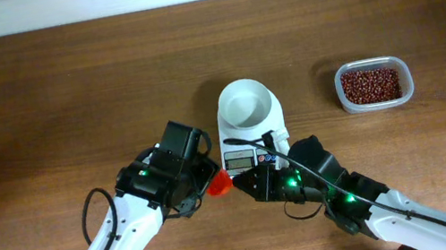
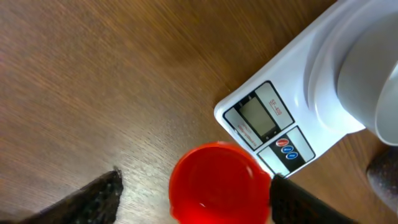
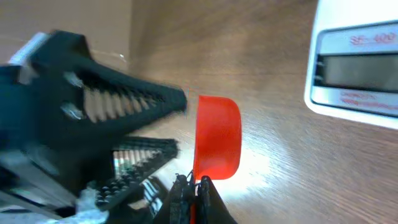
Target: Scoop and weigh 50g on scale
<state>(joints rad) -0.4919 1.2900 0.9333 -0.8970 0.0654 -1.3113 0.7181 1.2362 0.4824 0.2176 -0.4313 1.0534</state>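
Note:
My left gripper should back away from the scoop's red cup (image 1: 219, 183) (image 2: 217, 180) next. That leaves the scoop to my right gripper for scooping.
The white scale (image 1: 237, 147) sits mid-table, a round white bowl (image 1: 247, 103) on top, its display blank in the left wrist view (image 2: 260, 117) and the right wrist view (image 3: 356, 70). Just left of its front lies a red scoop (image 1: 220, 183). My left gripper (image 1: 212, 179) is open, its fingers (image 2: 93, 196) standing wide on either side of the scoop's red cup (image 2: 217, 180). From the other side my right gripper (image 1: 249, 181) is shut on the scoop (image 3: 217, 137), its fingertips (image 3: 191, 186) pinching the thin red edge.
A clear plastic tub of red beans (image 1: 373, 84) stands to the right of the scale. The two grippers are close together in front of the scale, and the left gripper's black fingers (image 3: 118, 102) fill the left of the right wrist view.

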